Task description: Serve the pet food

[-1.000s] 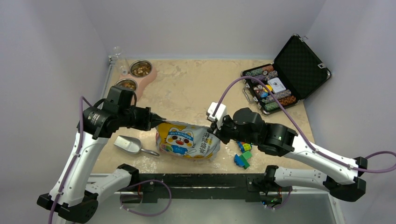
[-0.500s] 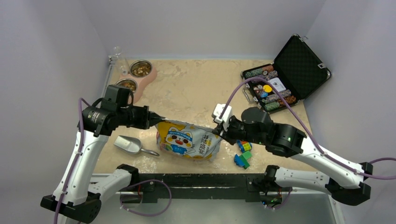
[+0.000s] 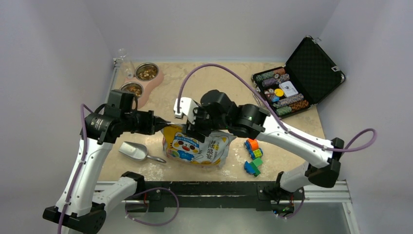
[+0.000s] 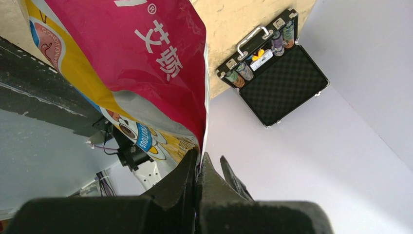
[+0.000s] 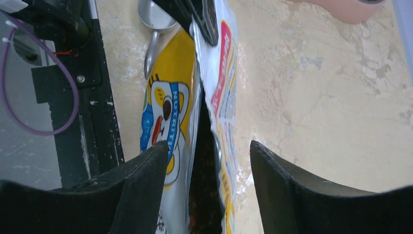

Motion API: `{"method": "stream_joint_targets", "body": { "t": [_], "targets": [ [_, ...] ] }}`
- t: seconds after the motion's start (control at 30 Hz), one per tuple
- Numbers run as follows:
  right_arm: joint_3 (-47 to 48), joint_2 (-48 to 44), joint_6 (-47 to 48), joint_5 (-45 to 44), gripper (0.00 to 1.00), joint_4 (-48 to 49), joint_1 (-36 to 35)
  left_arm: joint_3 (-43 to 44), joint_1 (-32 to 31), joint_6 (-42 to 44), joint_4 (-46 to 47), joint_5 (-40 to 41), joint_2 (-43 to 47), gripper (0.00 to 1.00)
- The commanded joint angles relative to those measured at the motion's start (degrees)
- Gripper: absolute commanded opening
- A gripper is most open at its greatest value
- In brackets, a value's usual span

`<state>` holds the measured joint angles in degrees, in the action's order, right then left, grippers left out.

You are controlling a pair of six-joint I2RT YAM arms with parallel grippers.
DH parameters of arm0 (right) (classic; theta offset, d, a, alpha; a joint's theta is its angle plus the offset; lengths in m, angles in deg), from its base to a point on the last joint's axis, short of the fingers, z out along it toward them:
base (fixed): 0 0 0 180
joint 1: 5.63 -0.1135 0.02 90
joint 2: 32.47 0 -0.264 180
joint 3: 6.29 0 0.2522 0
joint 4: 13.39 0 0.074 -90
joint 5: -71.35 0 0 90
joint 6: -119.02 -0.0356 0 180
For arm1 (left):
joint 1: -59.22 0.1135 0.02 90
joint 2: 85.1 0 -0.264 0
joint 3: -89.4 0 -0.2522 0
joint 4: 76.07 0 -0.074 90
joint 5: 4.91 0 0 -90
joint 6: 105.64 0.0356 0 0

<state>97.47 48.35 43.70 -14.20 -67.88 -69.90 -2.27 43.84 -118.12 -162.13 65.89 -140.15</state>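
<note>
It isn't time to close yet: my fingers are on both sides of the bag's dark opening, short of the corner held by my left gripper. My right gripper needs to move there first, then close on the bag.
The pet food bag (image 3: 197, 147), crinkly white, yellow and red with a cartoon cat, stands near the table's front edge. My left gripper (image 3: 163, 123) is shut on its upper left corner; in the left wrist view the jaws (image 4: 197, 158) pinch the bag's edge (image 4: 146, 58). My right gripper (image 3: 192, 127) hangs open over the top of the bag. In the right wrist view its fingers (image 5: 207, 146) straddle the bag (image 5: 168, 112) and its slightly parted dark mouth without touching it. Brown pet food (image 3: 146, 72) lies in both cups of the pink double bowl (image 3: 157, 79) at the back left.
A metal scoop (image 3: 134, 151) lies left of the bag, under the left arm. Coloured toy blocks (image 3: 253, 156) sit right of the bag. An open black case of poker chips (image 3: 292, 87) stands at the back right. The black rail (image 3: 209, 187) runs along the near edge.
My right gripper let go of the bag's right end, opened, and swung left to hang over the bag's top. The left gripper kept its hold and place.
</note>
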Motion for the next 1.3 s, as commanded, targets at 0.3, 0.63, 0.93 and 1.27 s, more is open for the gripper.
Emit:
{"method": "stream_joint_targets", "body": {
  "t": [0.3,0.63,0.93,1.27],
  "targets": [
    [12.77,12.1,2.58,-13.72,0.4,3.2,-5.65,5.58,1.23,0.23,1.1,0.43,-0.58,0.0],
    [-4.05,-0.59,5.75,-20.41,0.0,4.95,-5.61,4.68,1.76,0.19,3.74,3.31,-0.21,0.0],
    [-14.57,-10.69,0.24,-18.58,0.0,-1.31,-2.86,2.52,3.31,3.0,6.99,5.92,-1.42,0.0],
    [-19.29,-18.01,-3.58,-19.45,0.0,-7.31,-1.88,9.19,7.52,12.03,1.59,9.52,-6.57,0.0]
  ]
}}
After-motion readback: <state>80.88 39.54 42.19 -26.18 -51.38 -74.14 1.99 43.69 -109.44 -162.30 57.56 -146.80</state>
